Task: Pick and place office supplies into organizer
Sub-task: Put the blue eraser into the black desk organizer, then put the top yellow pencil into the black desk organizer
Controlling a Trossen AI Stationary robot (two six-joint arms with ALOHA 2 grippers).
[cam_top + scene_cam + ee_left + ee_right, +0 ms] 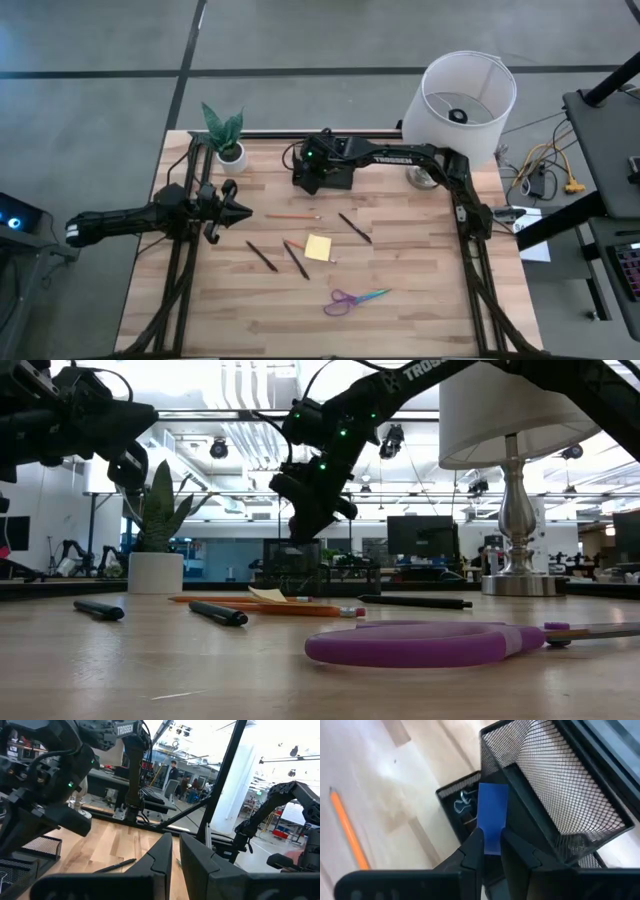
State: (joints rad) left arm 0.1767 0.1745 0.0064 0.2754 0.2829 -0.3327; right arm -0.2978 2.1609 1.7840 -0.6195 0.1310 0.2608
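Observation:
The blue piece's far end stands over the organizer's low tray and the piece would rest in the organizer, so my right gripper releases it now.
The black mesh organizer (341, 182) stands at the table's far middle. My right gripper (491, 839) hovers over it, shut on a flat blue strip (492, 810); a binder clip (462, 802) lies in the organizer's low tray. On the wood lie an orange pencil (292, 216), dark pens (355, 228) (262, 256) (296, 260), a yellow sticky-note pad (318, 247) and purple-and-teal scissors (355, 298). My left gripper (235, 212) waits slightly open above the table's left side, touching nothing. My right gripper pinches the blue strip's near end (491, 846) between its two fingers. The fingers slant down from above. The strip sticks out past the fingertips along their line, over the wall between the low tray and the tall mesh compartment (560, 795). Whether its far end touches the organizer I cannot tell.
A white pot with a green plant (226, 138) stands at the far left, a white lamp (468, 92) at the far right. The table's near part around the scissors is bare wood (230, 310). Dark frame struts (180, 270) run along both sides.

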